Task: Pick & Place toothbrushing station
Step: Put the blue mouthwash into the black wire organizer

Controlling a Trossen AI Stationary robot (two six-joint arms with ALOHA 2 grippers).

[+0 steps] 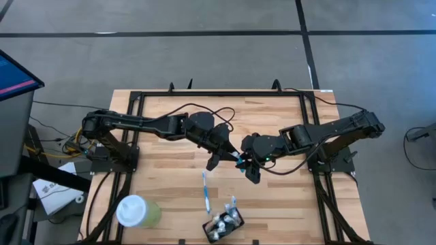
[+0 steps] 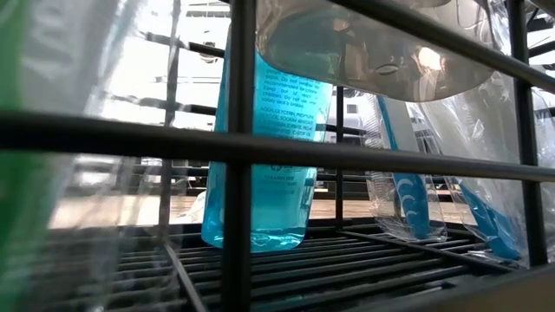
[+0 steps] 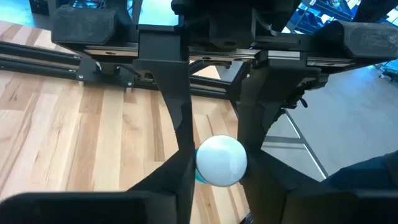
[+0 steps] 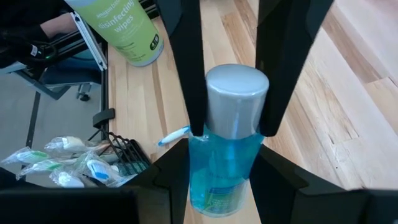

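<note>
My left fingers hold the grey cap (image 4: 236, 93), so the blue bottle (image 4: 222, 171) would stay held, and my right gripper needs to let go of it now.
A small blue bottle (image 4: 224, 168) with a grey cap hangs above the table's middle, between my two grippers. My right gripper (image 1: 249, 165) is shut on its body and my left gripper (image 1: 225, 156) on its cap. The black holder (image 1: 223, 224) stands near the table's front edge with wrapped toothbrushes (image 4: 62, 163) in it. Seen through its wires in the low view, another blue bottle (image 2: 258, 173) stands inside. One blue and white toothbrush (image 1: 205, 191) lies flat on the wood between the grippers and the holder. My left gripper pinches the grey cap (image 4: 236, 93) between its two fingers (image 4: 186, 68), one on each side. It comes from the table's left, slanting slightly down, and faces the cap's end (image 3: 221, 160). My right gripper pinches the blue body (image 4: 221, 158) just below the cap, between its two fingers (image 4: 171, 180). It comes from the table's right, slanting down. The bottle lies along the fingers, cap away from the wrist, clear of the table.
A pale green wipes canister (image 1: 139, 211) with a white lid stands at the near left, beside the holder. A black frame (image 1: 225, 95) runs around the wooden table top. Bare wood shows on the far half, under and behind the arms.
</note>
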